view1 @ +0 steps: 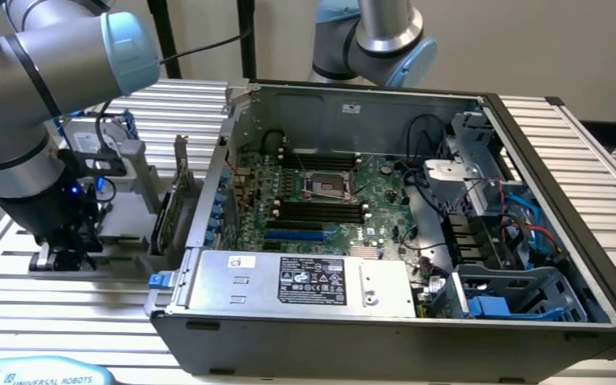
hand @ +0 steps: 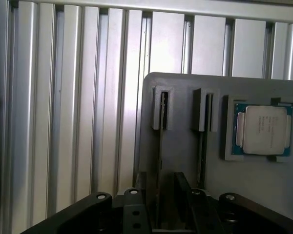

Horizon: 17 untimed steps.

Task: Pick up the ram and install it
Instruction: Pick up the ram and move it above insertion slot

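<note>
I need to grab the ram next with my gripper by its bare middle, where both sides of the ram are open, because the holder's slotted post encloses the end of the ram.
The ram stands on edge in a slot of a grey holder, and from above it is a thin dark line. A second stick stands in the neighbouring slot. My gripper is low over the holder, open, with one dark finger on each side of the first stick and a small gap to it. In the exterior view my gripper hangs at the holder, left of the open computer case. The black memory slots lie on the motherboard inside the case.
A square silver processor chip sits in a recess of the holder beside the sticks. A green expansion card stands between holder and case. A second arm rises behind the case. The table is ribbed aluminium.
</note>
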Each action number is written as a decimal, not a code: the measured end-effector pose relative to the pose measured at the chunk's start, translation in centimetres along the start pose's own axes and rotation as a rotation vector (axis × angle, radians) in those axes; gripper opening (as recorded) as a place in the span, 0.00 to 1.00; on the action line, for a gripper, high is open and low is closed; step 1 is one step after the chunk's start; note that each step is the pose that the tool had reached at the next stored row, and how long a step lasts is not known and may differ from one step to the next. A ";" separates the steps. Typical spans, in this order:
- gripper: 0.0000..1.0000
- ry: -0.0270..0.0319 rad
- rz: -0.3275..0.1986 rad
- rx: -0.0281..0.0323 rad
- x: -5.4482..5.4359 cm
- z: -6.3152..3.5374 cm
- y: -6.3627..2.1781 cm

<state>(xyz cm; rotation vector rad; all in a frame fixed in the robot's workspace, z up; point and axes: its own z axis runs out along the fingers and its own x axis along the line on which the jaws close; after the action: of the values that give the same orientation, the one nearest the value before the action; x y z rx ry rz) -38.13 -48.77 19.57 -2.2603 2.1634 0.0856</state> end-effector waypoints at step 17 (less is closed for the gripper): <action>0.21 -0.0001 0.000 0.0001 0.0 0.00 0.00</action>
<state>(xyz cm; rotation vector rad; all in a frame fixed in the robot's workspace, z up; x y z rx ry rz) -38.13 -48.73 19.57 -2.2602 2.1633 0.0856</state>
